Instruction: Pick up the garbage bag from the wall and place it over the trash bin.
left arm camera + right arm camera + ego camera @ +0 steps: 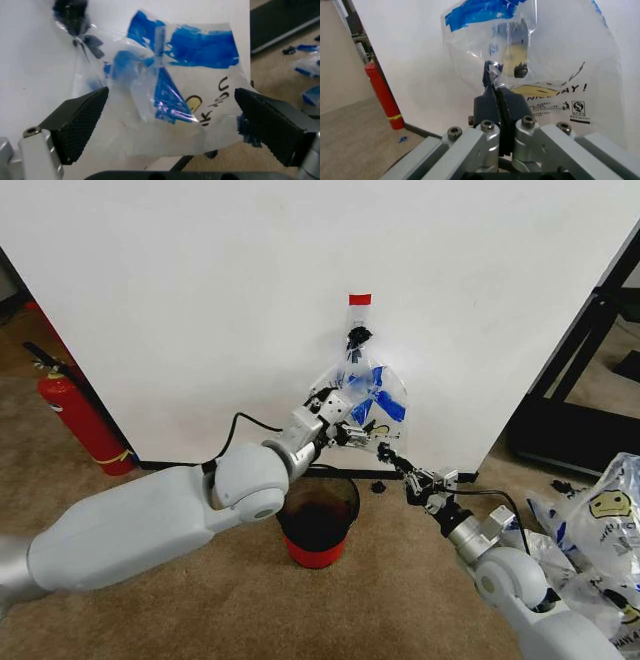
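Note:
My left gripper should next pinch the garbage bag by the blue-printed fold (361, 411) that stands out in the middle of the bag's front, since the plastic around the fold hangs slack.
The garbage bag (372, 392) hangs from a black hook (357, 336) on the white wall (200, 300), under a red tape mark (360, 299). It is translucent with blue print and a yellow face. My left gripper (338, 416) is at the bag's lower left, open wide, and the crumpled bag (170, 75) lies between its black pads (82, 120). My right gripper (387, 451) reaches up from the lower right and is shut on a fold of the bag (530, 56) at its lower edge, fingertips pinched together (493, 90). The black mesh trash bin (318, 525) with a red base stands on the carpet right below the bag.
A red fire extinguisher (82, 420) leans by the wall's left end. A heap of like smiley bags (600, 530) lies on the floor at the right. A black metal frame (585, 350) stands past the wall's right edge. A black strip (175, 466) runs along the wall's base.

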Robot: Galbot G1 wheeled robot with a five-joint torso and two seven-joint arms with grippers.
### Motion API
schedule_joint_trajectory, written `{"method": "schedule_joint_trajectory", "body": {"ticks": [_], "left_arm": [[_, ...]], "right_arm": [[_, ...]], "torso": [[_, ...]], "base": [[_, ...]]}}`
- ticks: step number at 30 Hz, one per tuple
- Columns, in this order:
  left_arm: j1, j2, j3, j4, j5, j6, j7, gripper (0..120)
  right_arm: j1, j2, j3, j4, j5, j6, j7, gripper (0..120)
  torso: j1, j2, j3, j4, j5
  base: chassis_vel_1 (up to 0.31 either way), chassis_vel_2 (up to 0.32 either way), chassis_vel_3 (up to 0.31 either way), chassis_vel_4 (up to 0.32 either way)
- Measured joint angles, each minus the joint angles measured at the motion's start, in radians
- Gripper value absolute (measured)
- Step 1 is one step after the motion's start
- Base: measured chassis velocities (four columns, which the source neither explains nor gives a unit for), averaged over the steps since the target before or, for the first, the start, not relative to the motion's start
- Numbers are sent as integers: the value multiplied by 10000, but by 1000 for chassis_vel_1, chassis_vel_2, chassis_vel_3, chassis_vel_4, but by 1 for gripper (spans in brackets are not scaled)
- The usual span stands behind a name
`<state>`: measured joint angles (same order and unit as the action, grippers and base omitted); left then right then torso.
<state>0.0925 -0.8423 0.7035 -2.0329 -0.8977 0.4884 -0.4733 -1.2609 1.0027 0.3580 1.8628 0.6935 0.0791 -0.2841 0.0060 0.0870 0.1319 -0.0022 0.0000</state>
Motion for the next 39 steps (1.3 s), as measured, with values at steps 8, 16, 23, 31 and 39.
{"method": "schedule_joint_trajectory", "body": {"ticks": [8, 16, 23, 31, 39], "left_arm": [[-622, -827, 731, 667, -361, 538, -437, 98], [-688, -1104, 845, 1297, -99, 415, -420, 96], [-667, -1150, 921, 1483, 194, 348, -412, 93], [-680, -1230, 908, 1618, 263, 100, -522, 66], [-485, -1222, 886, 1811, 297, 49, -511, 34]], "right_arm": [[-82, -74, 167, 110, 18, 0, -35, 0], [-164, -95, 244, 163, 88, 0, -142, 0], [-165, -139, 223, 204, 189, -1, -195, 0], [-213, -194, 298, 266, 264, -12, -205, 0], [-197, -191, 312, 256, 331, -39, -219, 0]], "torso": [[0, 0, 0, -1, 1], [0, 0, 0, 0, 1], [-1, 0, 0, 0, -1], [-1, 0, 0, 0, 0], [-1, 0, 0, 0, 0]], "base": [[0, 0, 0, 0], [0, 0, 0, 0], [0, 0, 0, 0], [0, 0, 0, 0], [0, 0, 0, 0]]}}
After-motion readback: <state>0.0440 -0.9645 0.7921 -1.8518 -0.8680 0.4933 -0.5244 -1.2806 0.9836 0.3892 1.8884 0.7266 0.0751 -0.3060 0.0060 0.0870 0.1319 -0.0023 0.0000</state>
